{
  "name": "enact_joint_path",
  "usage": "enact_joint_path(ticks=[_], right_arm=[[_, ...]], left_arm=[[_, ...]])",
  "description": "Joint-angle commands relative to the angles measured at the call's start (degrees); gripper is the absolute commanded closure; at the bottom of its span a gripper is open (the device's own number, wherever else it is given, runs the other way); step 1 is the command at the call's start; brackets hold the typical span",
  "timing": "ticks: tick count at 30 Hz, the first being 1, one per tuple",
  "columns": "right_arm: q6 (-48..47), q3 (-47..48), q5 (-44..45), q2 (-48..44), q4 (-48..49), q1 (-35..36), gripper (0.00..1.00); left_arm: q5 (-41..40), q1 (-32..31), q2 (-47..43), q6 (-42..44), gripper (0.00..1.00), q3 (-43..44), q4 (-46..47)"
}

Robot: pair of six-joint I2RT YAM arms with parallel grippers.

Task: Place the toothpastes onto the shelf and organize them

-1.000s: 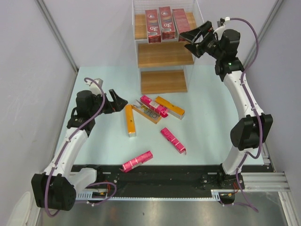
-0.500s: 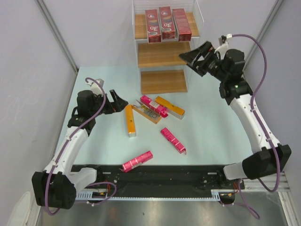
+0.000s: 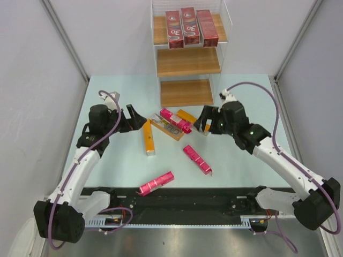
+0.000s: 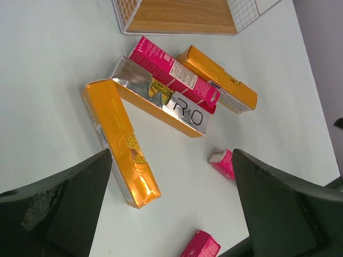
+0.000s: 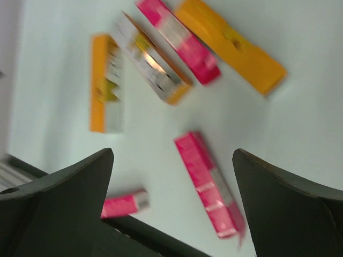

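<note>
The orange carton should be grabbed by my left gripper across its shelf-side end (image 3: 147,128) (image 4: 110,107), so the carton's near end stays free to hand over to my right gripper.
Three dark red toothpastes (image 3: 186,27) stand on the top tier of the shelf (image 3: 187,61). On the table lie an orange carton (image 3: 148,137), a silver and orange carton (image 3: 166,127), a pink carton (image 3: 176,120), a second orange carton (image 3: 190,116) and two more pink cartons (image 3: 197,159) (image 3: 156,183). My left gripper (image 3: 136,118) is open and empty, just left of the orange carton (image 4: 120,142). My right gripper (image 3: 202,122) is open and empty, hovering over the cluster's right end, with a pink carton (image 5: 206,182) between its fingers in view.
The shelf's middle and bottom boards (image 3: 186,92) hold nothing. Its white wire-mesh walls rise at the sides. Grey panels close the table left and right. A black rail (image 3: 187,198) runs along the near edge.
My right arm has swung down from the shelf's top tier to just above the cartons on the table, still open. The left arm has barely moved.
</note>
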Motion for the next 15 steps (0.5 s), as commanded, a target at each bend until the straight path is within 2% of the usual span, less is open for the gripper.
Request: enact_joint_path(ticks=[1, 3, 8, 15], right_arm=[[-1.6, -6.7, 5.5, -1.6, -3.7, 1.1, 0.00], [-1.5, -8.9, 6.1, -1.5, -3.7, 2.3, 0.00], [-1.1, -9.8, 8.0, -1.9, -2.9, 4.8, 0.00], [-2.8, -9.8, 7.4, -3.6, -0.8, 5.1, 0.01]], left_arm=[[-4.9, -2.2, 0.1, -0.2, 0.00, -0.2, -1.5], [-6.7, -3.6, 1.9, -0.2, 0.00, 0.3, -2.3], [-18.5, -9.3, 6.4, -0.1, 0.01, 4.1, -5.6], [-23.3, -10.8, 19.9, -1.3, 0.00, 9.4, -6.7]])
